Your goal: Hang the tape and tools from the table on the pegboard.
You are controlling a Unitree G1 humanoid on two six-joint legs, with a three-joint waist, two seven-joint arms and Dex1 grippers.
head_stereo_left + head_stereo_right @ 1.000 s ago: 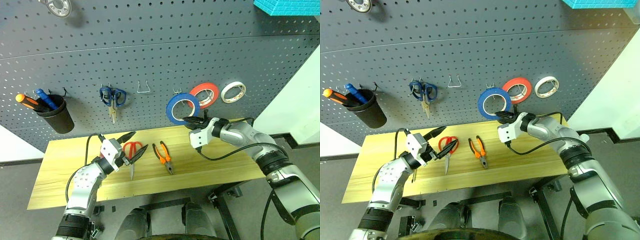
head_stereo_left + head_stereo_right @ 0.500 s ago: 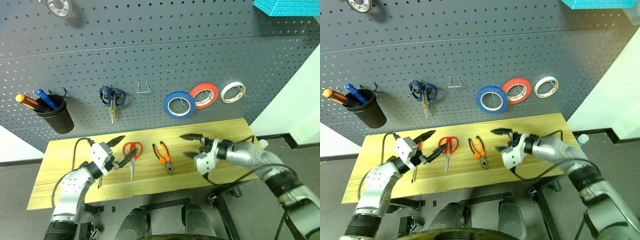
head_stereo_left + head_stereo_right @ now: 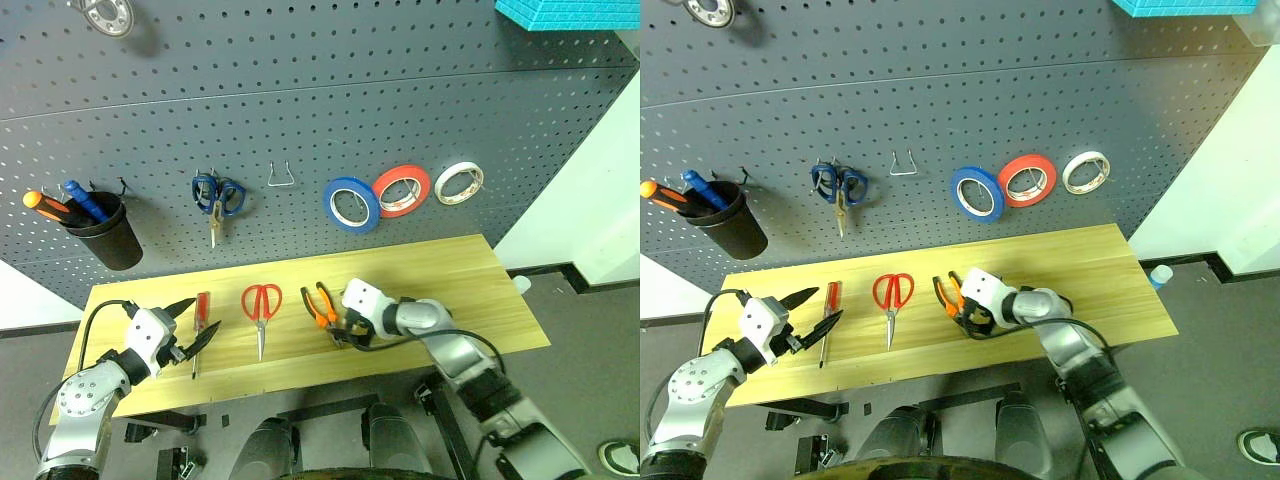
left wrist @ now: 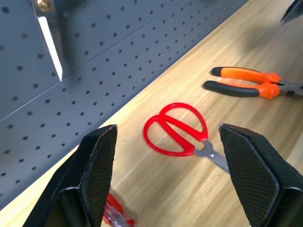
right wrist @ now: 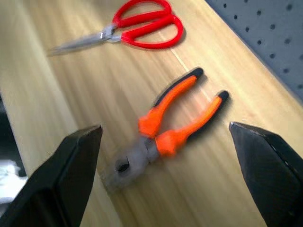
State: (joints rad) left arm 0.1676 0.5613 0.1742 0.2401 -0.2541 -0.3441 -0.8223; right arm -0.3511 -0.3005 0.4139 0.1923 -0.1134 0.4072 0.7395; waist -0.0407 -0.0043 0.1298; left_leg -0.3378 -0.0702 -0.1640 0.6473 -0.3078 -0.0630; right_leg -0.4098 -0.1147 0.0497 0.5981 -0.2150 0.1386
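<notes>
I need to hang the pliers on the pegboard (image 5: 265,33), so my right gripper should next grab them by the orange grips' base (image 5: 158,135) beside the pivot.
The blue tape (image 3: 351,204) hangs on a hook of the dark pegboard (image 3: 300,100). On the table (image 3: 455,275) lie a red-handled screwdriver (image 3: 200,318), red scissors (image 3: 260,303) and orange-and-black pliers (image 3: 320,303). My right gripper (image 3: 340,327) is low over the pliers' head and open. In the right wrist view the pliers (image 5: 175,127) lie between its spread fingers (image 5: 71,165). My left gripper (image 3: 204,314) is open at the table's left, tips by the screwdriver, nothing held. In the left wrist view its fingers (image 4: 97,165) frame the scissors (image 4: 177,130).
Also on the pegboard hang a red tape roll (image 3: 401,190), a white roll (image 3: 459,182), blue-handled scissors (image 3: 218,195), a bare wire hook (image 3: 283,175) and a black cup (image 3: 108,238) holding screwdrivers. A white wall stands at the right.
My right gripper let go of the blue tape, which stays on its hook. It opened and dropped to the pliers. My left gripper drew left from the scissors to the screwdriver.
</notes>
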